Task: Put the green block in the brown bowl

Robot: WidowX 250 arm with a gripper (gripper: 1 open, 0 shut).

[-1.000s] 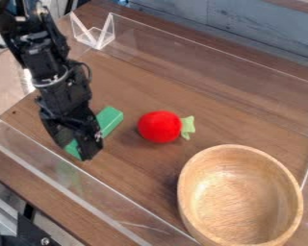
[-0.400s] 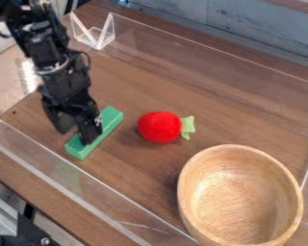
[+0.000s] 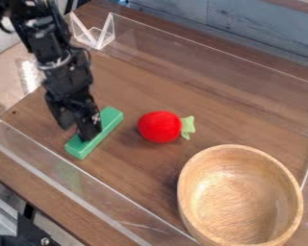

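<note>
The green block (image 3: 96, 134) needs to go in the brown bowl (image 3: 241, 197). My gripper should next pick up the block by its long sides.
The green block (image 3: 96, 134) lies flat on the dark wooden table, left of centre, its long side running toward the front left. My gripper (image 3: 77, 121) points straight down over the block's left edge, fingers open, nothing held between them. Its black fingers (image 3: 89, 123) cover part of the block. The brown bowl (image 3: 241, 197) stands at the front right, empty, well apart from the gripper.
A red round plush with a green stem (image 3: 161, 127) sits between the block and the bowl. Clear acrylic walls (image 3: 66, 183) ring the table. A small clear stand (image 3: 97, 32) is at the back left.
The gripper has shifted back and a little to the left along the block, uncovering the block's near end. The block, plush and bowl have stayed put.
</note>
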